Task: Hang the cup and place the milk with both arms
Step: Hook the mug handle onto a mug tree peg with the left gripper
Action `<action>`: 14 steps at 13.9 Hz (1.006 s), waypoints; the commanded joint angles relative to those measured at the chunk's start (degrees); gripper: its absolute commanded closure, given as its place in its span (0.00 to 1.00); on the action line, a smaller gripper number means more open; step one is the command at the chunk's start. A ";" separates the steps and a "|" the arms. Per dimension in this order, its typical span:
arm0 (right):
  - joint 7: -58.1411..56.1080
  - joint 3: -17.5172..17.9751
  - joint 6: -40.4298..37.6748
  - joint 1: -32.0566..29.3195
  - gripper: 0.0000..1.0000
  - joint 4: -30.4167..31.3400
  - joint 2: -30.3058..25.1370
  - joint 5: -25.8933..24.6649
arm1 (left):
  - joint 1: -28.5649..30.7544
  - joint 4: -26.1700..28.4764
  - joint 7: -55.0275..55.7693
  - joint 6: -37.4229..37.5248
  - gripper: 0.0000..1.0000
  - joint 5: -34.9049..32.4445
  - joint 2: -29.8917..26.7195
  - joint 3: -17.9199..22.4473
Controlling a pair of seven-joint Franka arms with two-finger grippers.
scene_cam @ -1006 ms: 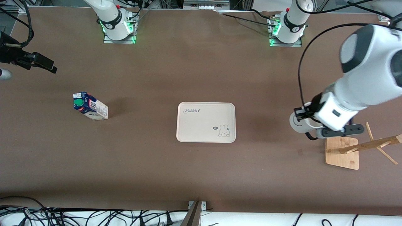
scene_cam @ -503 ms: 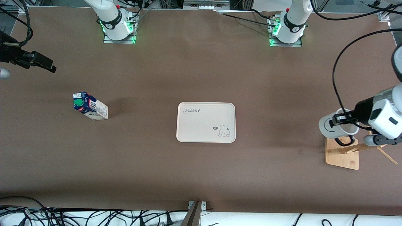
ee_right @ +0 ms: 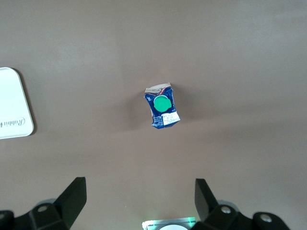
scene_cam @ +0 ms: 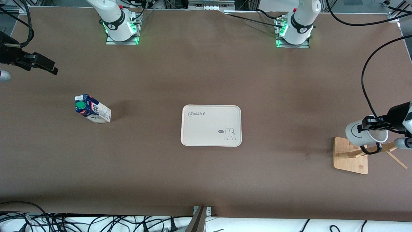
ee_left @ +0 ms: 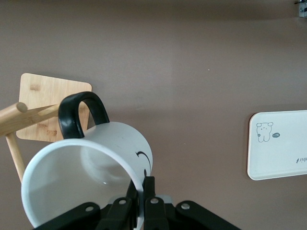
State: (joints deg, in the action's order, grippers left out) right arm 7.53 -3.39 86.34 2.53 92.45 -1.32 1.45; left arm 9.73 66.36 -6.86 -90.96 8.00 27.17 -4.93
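Observation:
The black handle [scene_cam: 373,151] is still short of the wooden peg [scene_cam: 392,149], so my left gripper should move the handle about 8 cm toward the peg and about 2 cm down before it lets go of the mug.
The cup [scene_cam: 362,134] is a white mug with a black smiley face, tipped on its side in the air over the wooden rack [scene_cam: 350,158]. My left gripper [scene_cam: 375,124] is shut on its rim. In the left wrist view the fingers [ee_left: 149,189] pinch the wall of the cup [ee_left: 91,163]. Its black handle [ee_left: 76,115] is near the rack's pegs; I cannot tell if it touches the peg [ee_left: 21,115] it has to hang on. The milk [scene_cam: 92,109] stands on the table toward the right arm's end. My right gripper [scene_cam: 48,66] waits open, high over the table, with the milk [ee_right: 162,106] below it, apart from its fingers.
A cream tray [scene_cam: 190,138] with a rabbit drawing lies in the middle of the table, also seen as the tray [ee_left: 280,158] in the left wrist view. The rack has a flat bamboo base and slanted pegs [scene_cam: 394,159]. Cables hang at the table's near edge.
My left arm has carried the cup toward the left arm's end of the table, from beside the rack to over it. The right arm and the milk have not moved.

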 commanded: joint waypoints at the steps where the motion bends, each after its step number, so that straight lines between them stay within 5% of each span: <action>1: 0.30 0.75 -1.00 -0.77 0.00 -1.13 0.26 0.40 | 1.78 -1.59 -3.50 0.61 1.00 1.22 0.60 -0.34; 13: 0.38 0.93 -1.09 -0.60 0.00 -1.13 0.27 0.31 | 9.42 -1.33 -7.46 -0.27 1.00 7.27 2.53 -0.43; 14: 0.38 0.93 -1.09 -0.60 0.00 -1.13 0.27 0.31 | 9.78 -0.98 -8.51 -0.27 0.67 8.51 2.71 -0.34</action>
State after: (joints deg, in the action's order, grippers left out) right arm 7.53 -3.10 86.33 2.53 92.45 -1.29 1.45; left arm 18.21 66.32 -13.10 -91.51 13.80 28.94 -4.93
